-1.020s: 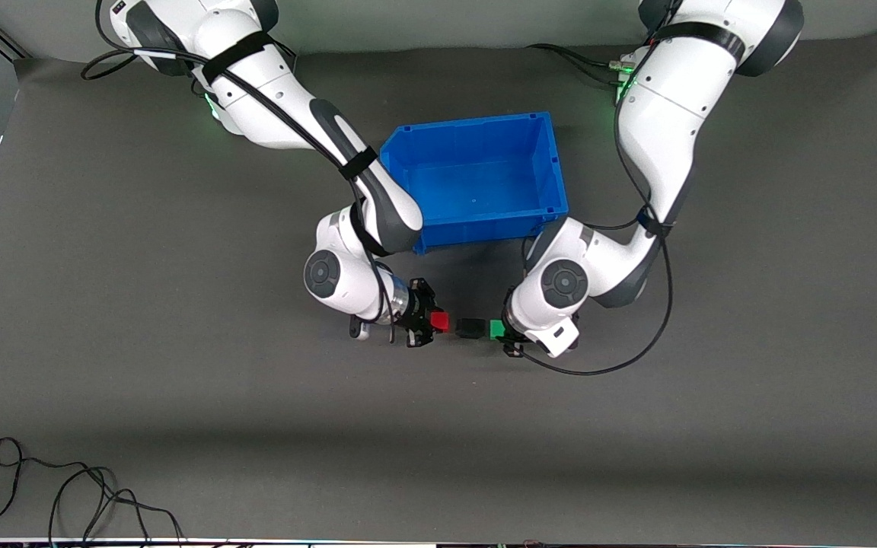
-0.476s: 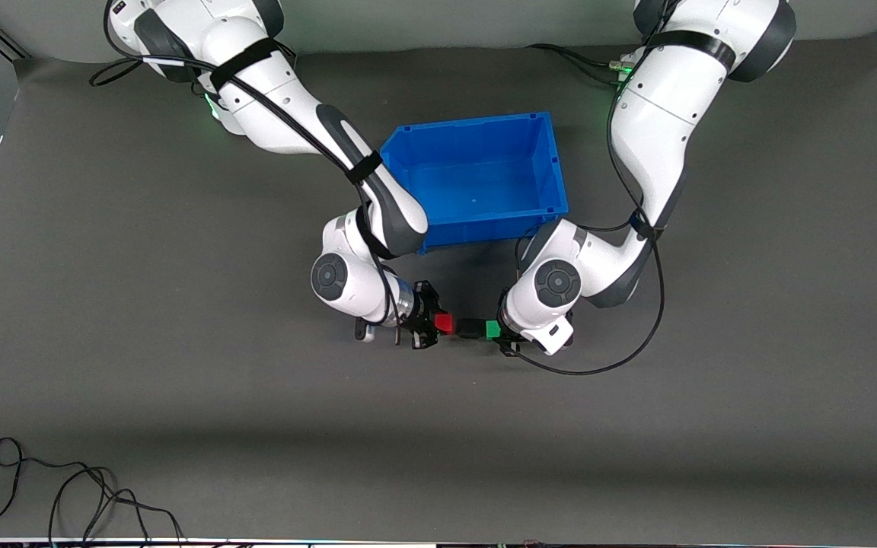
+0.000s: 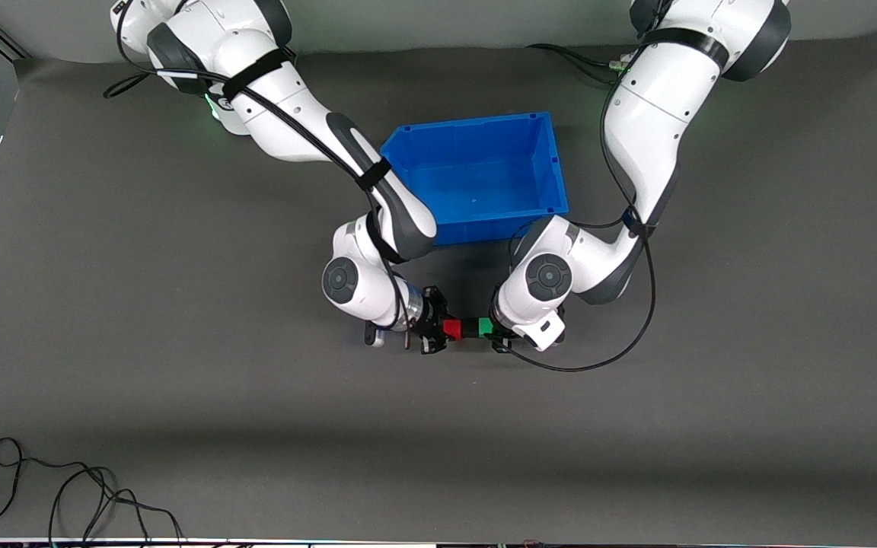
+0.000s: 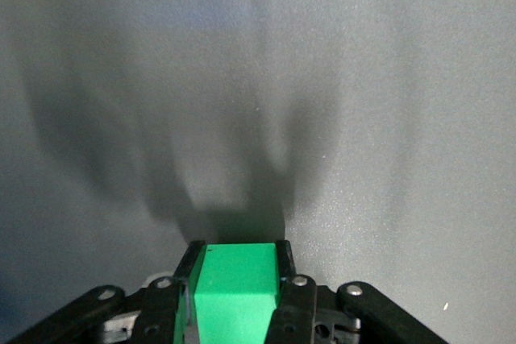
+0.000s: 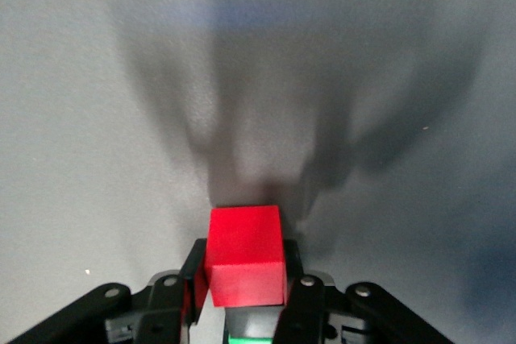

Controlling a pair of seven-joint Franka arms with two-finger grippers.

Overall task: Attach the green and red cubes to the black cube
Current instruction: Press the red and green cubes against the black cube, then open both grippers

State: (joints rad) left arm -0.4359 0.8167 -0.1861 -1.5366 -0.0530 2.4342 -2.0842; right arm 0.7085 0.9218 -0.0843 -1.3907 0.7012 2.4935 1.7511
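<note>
The red cube (image 3: 451,329) (image 5: 246,255) is sitting tight against the black cube on the grey mat. My right gripper should open now and let go of it.
In the front view the red cube (image 3: 451,329), the black cube (image 3: 469,328) and the green cube (image 3: 486,327) stand in one tight row, black in the middle and touching both. My right gripper (image 3: 441,330) is shut on the red cube, which shows between its fingers in the right wrist view (image 5: 244,255). There a strip of the green cube (image 5: 251,337) shows under the red one. My left gripper (image 3: 496,329) is shut on the green cube, seen in the left wrist view (image 4: 234,288). The black cube is hidden in the left wrist view.
A blue bin (image 3: 545,164) stands farther from the front camera than the cubes, between the two arms. A black cable (image 3: 65,487) lies near the front edge toward the right arm's end. Dark grey mat lies all around the cubes.
Both grippers have moved toward each other with their cubes. The gaps between red, black and green have closed, and the row now touches.
</note>
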